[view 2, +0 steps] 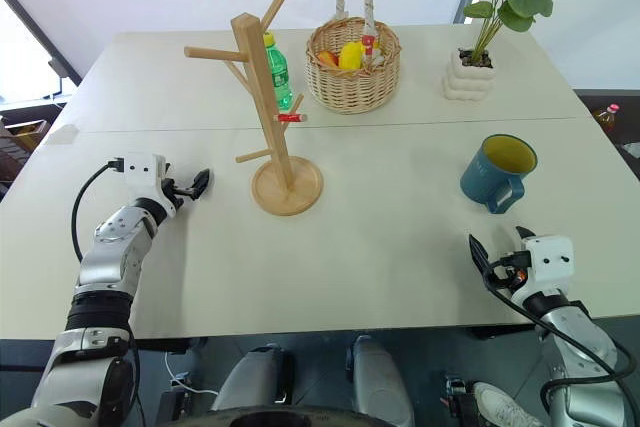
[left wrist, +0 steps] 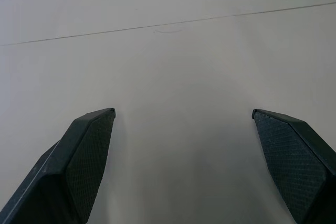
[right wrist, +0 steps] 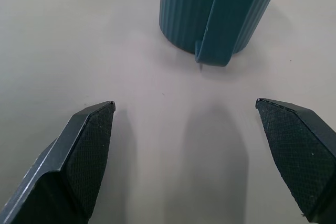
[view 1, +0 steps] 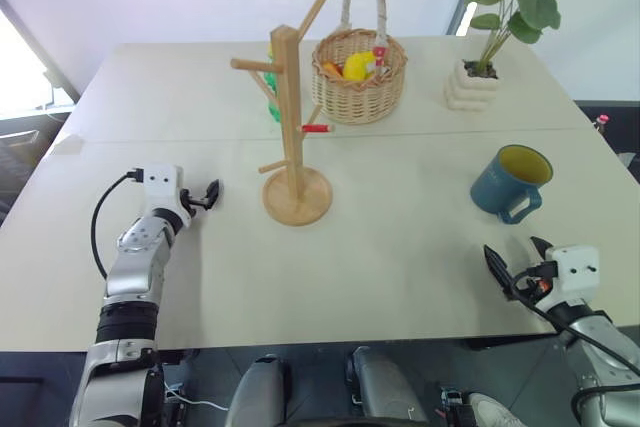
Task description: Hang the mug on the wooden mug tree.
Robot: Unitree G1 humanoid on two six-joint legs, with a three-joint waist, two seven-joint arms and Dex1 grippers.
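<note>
My right gripper needs to grab the mug by its blue loop handle point(view 1: 521, 208) next. Then it can hang the mug on the wooden mug tree point(view 1: 290, 127).
The blue mug point(view 1: 510, 182) with a yellow inside stands upright on the white table, on the right, with its handle turned toward the table's near edge. My right gripper point(view 1: 518, 257) sits just short of it, open and empty; the right wrist view has the mug's ribbed wall and handle point(right wrist: 218, 14) straight ahead of the spread fingers. The wooden mug tree point(view 1: 290, 127) stands mid-table on its round base point(view 1: 297, 199). Left of that base, my left gripper point(view 1: 212, 192) rests low over the table, open with nothing between its fingers point(left wrist: 89, 145).
Behind the tree are a wicker basket point(view 1: 358, 72) holding fruit and a green bottle point(view 2: 277, 72). A potted plant point(view 1: 480, 82) stands at the back right. The table's near edge point(view 1: 300, 342) runs beneath both arms.
</note>
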